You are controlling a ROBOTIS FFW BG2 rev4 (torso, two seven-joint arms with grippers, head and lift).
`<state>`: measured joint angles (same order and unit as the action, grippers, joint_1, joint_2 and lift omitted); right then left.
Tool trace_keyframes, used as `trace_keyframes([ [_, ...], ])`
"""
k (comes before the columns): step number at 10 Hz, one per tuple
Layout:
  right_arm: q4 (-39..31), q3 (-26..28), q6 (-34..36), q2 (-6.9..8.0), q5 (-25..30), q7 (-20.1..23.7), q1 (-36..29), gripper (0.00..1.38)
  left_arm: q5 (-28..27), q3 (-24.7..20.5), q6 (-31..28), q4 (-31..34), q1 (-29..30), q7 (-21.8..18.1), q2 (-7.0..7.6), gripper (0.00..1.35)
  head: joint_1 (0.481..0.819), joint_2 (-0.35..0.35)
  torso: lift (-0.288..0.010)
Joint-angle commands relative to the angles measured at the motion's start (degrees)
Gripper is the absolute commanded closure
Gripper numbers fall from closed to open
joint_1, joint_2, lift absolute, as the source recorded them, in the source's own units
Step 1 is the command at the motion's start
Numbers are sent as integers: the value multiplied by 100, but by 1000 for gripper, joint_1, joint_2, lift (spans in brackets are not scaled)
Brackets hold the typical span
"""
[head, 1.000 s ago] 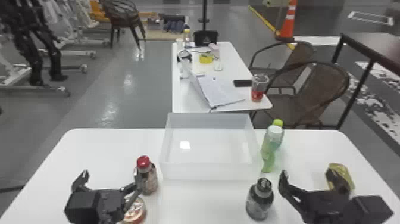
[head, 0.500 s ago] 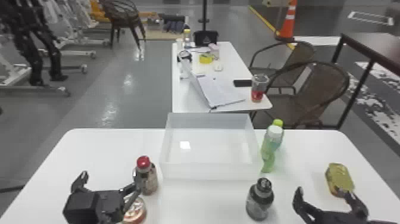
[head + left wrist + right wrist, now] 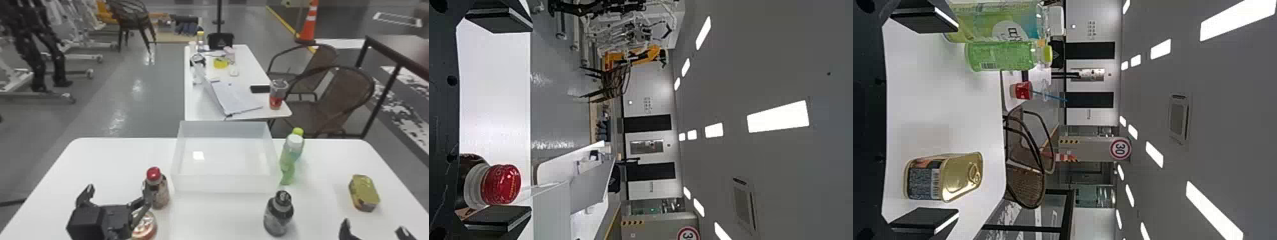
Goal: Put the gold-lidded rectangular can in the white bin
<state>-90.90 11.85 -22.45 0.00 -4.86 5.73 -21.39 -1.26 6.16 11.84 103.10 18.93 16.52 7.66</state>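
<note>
My right gripper will next take hold of the long sides of the gold-lidded can [image 3: 364,192] to put the can in the white bin.
The gold-lidded rectangular can [image 3: 364,192] sits on the right part of the table, outside the white bin [image 3: 223,183] at the table's middle. My right gripper [image 3: 375,232] is at the bottom edge, nearer the robot than the can, its two fingers spread with nothing between them. In the right wrist view the can [image 3: 945,176] appears beyond my right gripper [image 3: 928,120], closer to one finger than the other. My left gripper [image 3: 115,194] stays at the left front, open, one finger beside the red-capped bottle; the left wrist view also shows this gripper [image 3: 499,117] spread.
A red-capped bottle [image 3: 158,191] and a round can [image 3: 146,226] stand by the left gripper. A dark bottle [image 3: 278,214] stands in front of the bin. Green bottles [image 3: 291,156] stand at the bin's right side. Behind is another table [image 3: 198,105] with an open laptop.
My right gripper has drawn back toward the robot and a little right, uncovering the can it partly hid. The left arm has barely moved.
</note>
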Motion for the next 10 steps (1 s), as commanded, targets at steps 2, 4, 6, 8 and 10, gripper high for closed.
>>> trace_keyframes([
  [2,688,450,-120,5,-402,754,328,117,47,-1,-15,-9,6,0,-10,35,549,0,-100],
  [4,1031,635,-120,5,-472,763,539,163,47,-1,-7,-9,14,0,-10,39,549,0,-100],
  [6,1250,775,30,5,-455,754,741,165,38,-10,11,-9,23,0,-19,39,549,0,-100],
  [8,1444,802,250,-88,-402,754,1005,165,38,-27,20,-9,23,-8,-36,44,549,0,-100],
  [10,1681,802,329,-193,-349,754,1251,163,38,-36,20,-9,23,-17,-54,45,549,0,-100],
])
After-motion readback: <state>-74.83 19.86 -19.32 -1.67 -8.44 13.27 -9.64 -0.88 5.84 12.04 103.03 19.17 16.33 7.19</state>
